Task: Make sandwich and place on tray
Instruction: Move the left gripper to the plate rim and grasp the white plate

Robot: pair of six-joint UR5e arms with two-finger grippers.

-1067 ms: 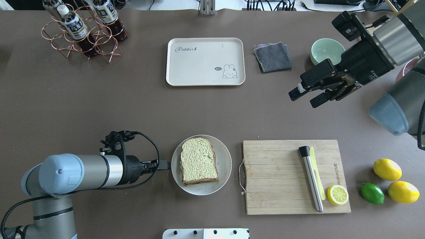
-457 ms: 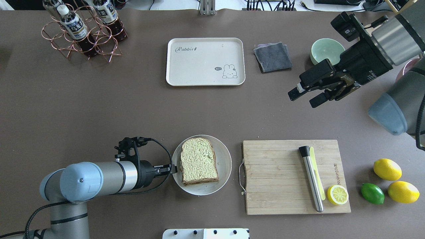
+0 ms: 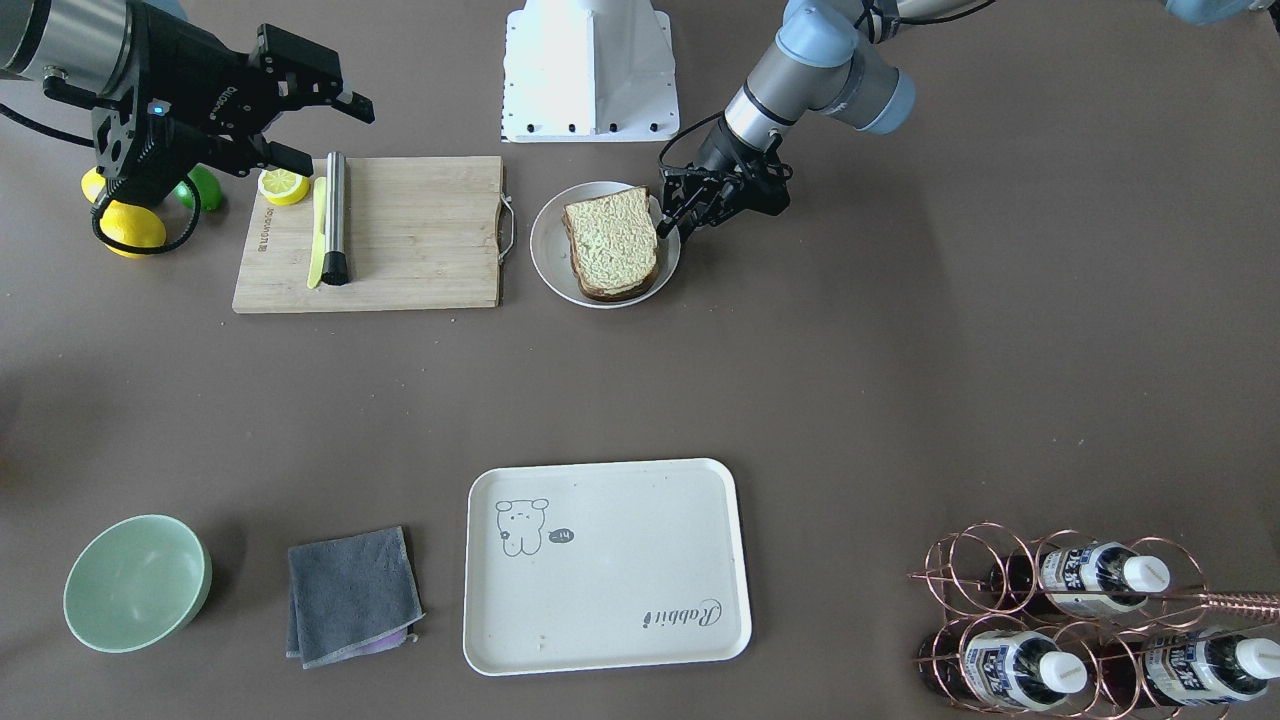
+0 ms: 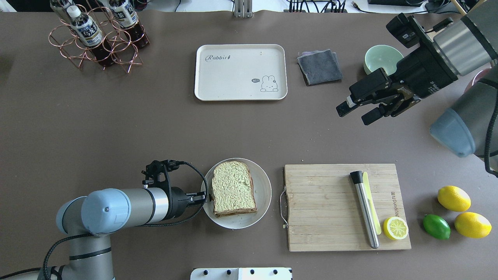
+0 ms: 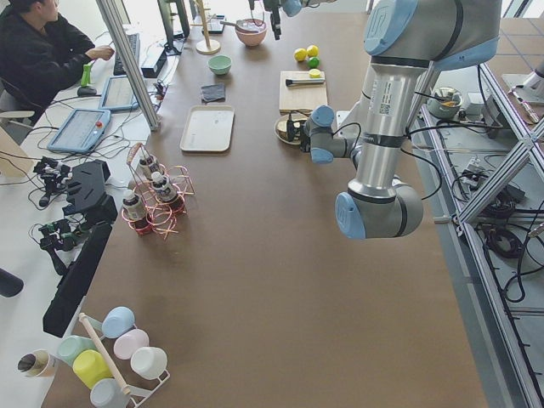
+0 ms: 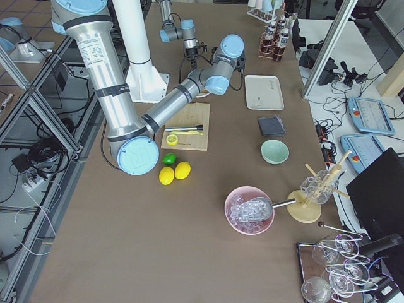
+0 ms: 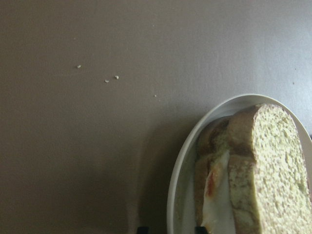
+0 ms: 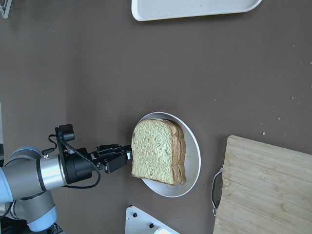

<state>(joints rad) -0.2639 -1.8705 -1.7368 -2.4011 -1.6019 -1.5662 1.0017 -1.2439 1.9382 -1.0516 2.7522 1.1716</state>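
Note:
I will bring the sandwich onto the tray [image 3: 607, 564] next. For that, my left gripper will take the plate by its rim [image 3: 674, 258].
The sandwich [image 4: 233, 188] lies flat on a round white plate [image 4: 263, 194], with egg showing between the two slices in the left wrist view [image 7: 214, 195]. My left gripper [image 4: 207, 198] is partly closed, still closing, and low at the plate's left rim. Its fingertips [image 7: 200, 229] stand either side of the rim, next to the sandwich's left edge [image 8: 153, 151]; I cannot tell if they touch it. The cream tray [image 4: 241, 77] lies empty at the far middle of the table. My right gripper [image 4: 356, 114] is open and empty, raised at the far right.
A wooden cutting board [image 4: 323, 210] right of the plate carries a metal cylinder [image 4: 364, 212] and a lemon half [image 4: 395, 228]. Two lemons [image 4: 454, 198] and a lime [image 4: 436, 226] lie beyond it. A grey cloth [image 4: 320, 67], a green bowl [image 4: 383, 58] and a bottle rack [image 4: 97, 35] stand at the far side.
My left arm has moved right, bringing its gripper from short of the plate up to the rim beside the sandwich. The right gripper has drifted slightly. The sandwich has not moved.

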